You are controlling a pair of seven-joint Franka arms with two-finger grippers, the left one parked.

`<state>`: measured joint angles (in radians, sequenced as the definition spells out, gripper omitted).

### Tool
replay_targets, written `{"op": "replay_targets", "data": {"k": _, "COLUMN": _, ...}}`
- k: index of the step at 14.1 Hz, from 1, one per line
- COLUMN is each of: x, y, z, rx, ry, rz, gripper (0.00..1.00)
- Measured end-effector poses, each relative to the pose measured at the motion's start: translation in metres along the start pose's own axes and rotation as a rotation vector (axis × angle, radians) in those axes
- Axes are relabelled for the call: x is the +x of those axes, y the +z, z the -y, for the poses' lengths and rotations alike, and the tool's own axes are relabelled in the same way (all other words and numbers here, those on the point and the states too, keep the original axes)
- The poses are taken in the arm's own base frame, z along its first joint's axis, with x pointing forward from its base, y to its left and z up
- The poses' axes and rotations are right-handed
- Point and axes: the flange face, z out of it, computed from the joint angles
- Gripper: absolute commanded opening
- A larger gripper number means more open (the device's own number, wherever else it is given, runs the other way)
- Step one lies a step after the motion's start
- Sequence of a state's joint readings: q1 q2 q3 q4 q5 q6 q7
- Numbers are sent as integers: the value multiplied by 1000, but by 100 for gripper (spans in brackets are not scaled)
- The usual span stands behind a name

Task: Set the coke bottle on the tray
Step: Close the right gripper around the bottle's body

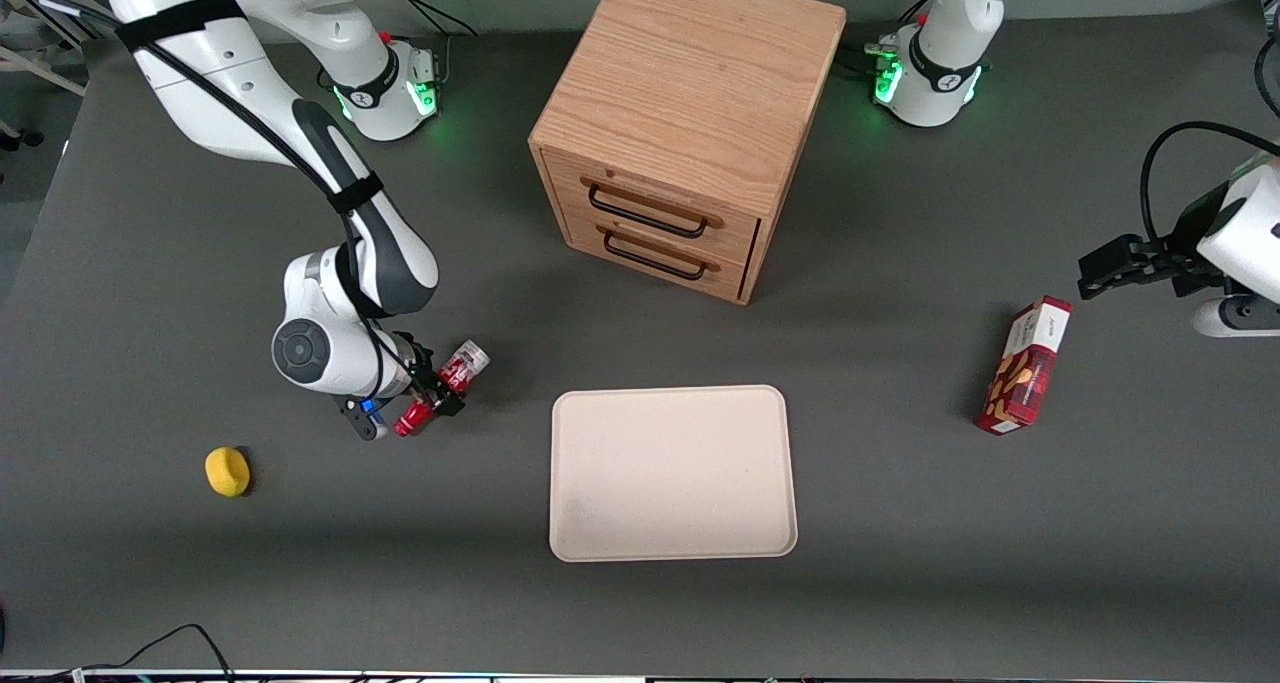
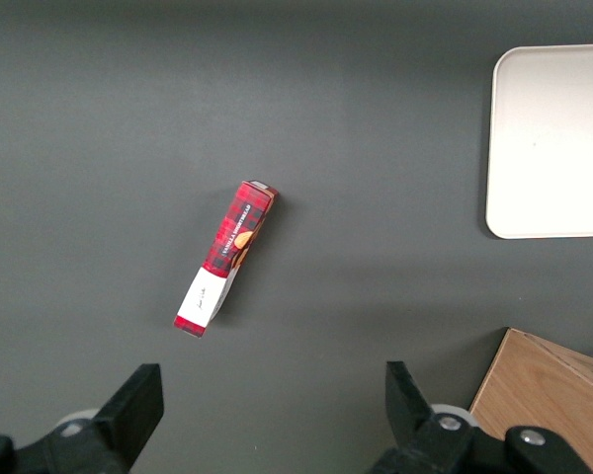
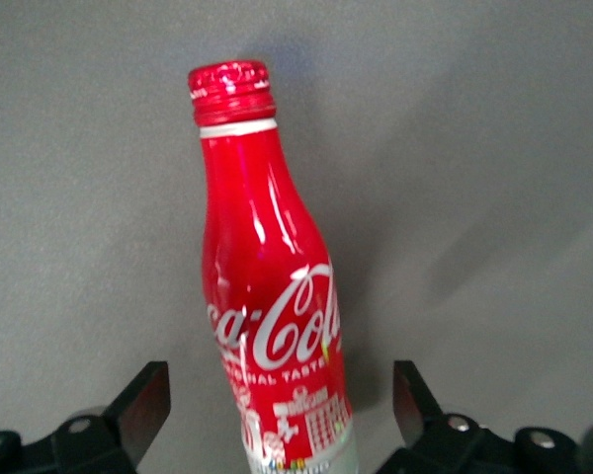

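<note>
My right gripper grabs the coke bottle by its lower body below the logo point(image 3: 296, 425) next, to place the bottle on the tray.
The coke bottle point(image 1: 462, 366) is small and red with a white script logo. It lies on its side on the grey table, its red cap end nearer the front camera and its clear base farther away. In the right wrist view the bottle point(image 3: 262, 276) fills the middle. My right gripper point(image 1: 437, 391) is down over the bottle's body. Its fingers point(image 3: 148, 395) stand open on either side of the bottle with a gap on each side. In the wrist view the gripper point(image 3: 280, 395) is centred on the lower body. The cream-beige tray point(image 1: 670, 473) lies beside it toward the parked arm's end, bare, and also shows in the left wrist view point(image 2: 553, 138).
A wooden drawer cabinet point(image 1: 690, 133) stands farther from the front camera than the tray. A red snack box point(image 1: 1025, 368) lies toward the parked arm's end and shows in the left wrist view point(image 2: 225, 259). A small yellow object point(image 1: 228, 471) lies toward the working arm's end.
</note>
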<state>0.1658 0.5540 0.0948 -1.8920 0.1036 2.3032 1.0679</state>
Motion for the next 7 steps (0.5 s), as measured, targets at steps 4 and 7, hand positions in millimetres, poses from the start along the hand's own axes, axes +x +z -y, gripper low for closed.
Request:
{"op": "replay_targets", "data": {"k": 4, "x": 6, "y": 22, "z": -4, "rx": 15, "ry": 3, "rz": -20, "gripper": 8}}
{"op": "replay_targets", "data": {"k": 7, "x": 7, "y": 25, "z": -3, "rx": 19, "ry": 3, "rz": -23, "gripper": 0}}
